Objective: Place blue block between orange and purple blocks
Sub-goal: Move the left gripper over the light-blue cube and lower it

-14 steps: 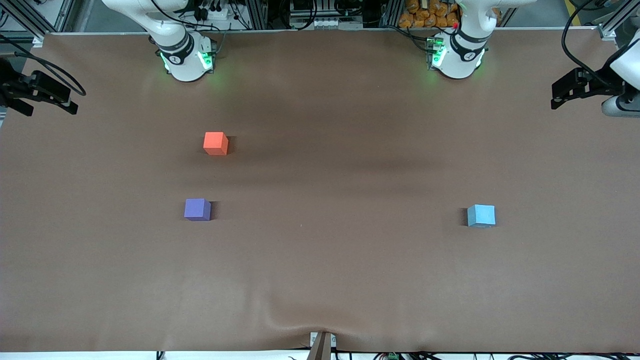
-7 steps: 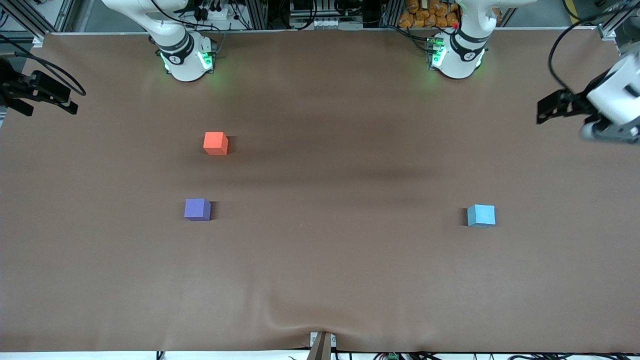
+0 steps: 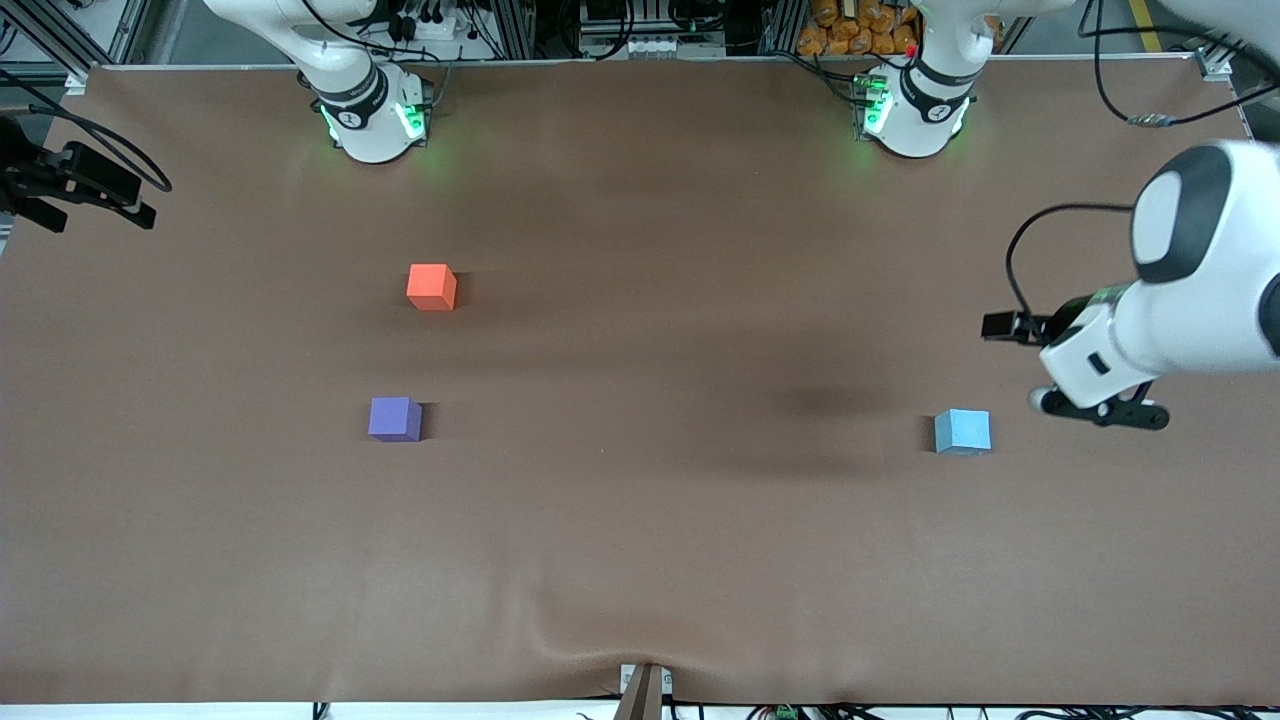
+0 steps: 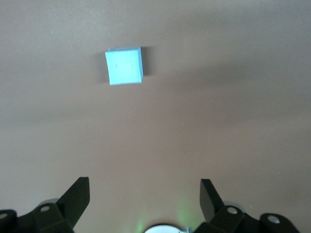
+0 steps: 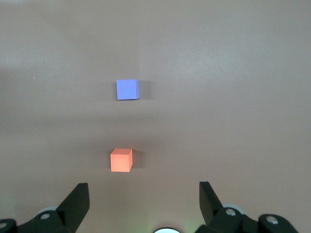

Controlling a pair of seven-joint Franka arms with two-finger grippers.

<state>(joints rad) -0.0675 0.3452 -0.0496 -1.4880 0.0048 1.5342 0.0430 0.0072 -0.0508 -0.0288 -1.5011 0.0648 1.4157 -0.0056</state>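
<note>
Next, my left gripper grabs the blue block point(image 3: 962, 431) by its opposite sides to carry it toward the middle of the table.
The blue block point(image 3: 962, 431) lies on the brown table toward the left arm's end, and also shows in the left wrist view point(image 4: 124, 65). The orange block point(image 3: 432, 286) and the purple block point(image 3: 395, 418) lie apart toward the right arm's end, the purple one nearer the front camera. Both show in the right wrist view, orange point(image 5: 121, 160) and purple point(image 5: 128, 90). My left gripper point(image 3: 1100, 410) is in the air beside the blue block, open and empty point(image 4: 144, 194). My right gripper point(image 3: 90, 185) waits high at the table's end, open and empty point(image 5: 144, 194).
The brown table cover point(image 3: 640, 520) has a wrinkle at its near edge. Both arm bases point(image 3: 370, 115) stand along the edge farthest from the front camera. Nothing else lies on the table.
The left arm has swung in from the table's end and down to just beside the blue block. The right arm and all three blocks have not moved.
</note>
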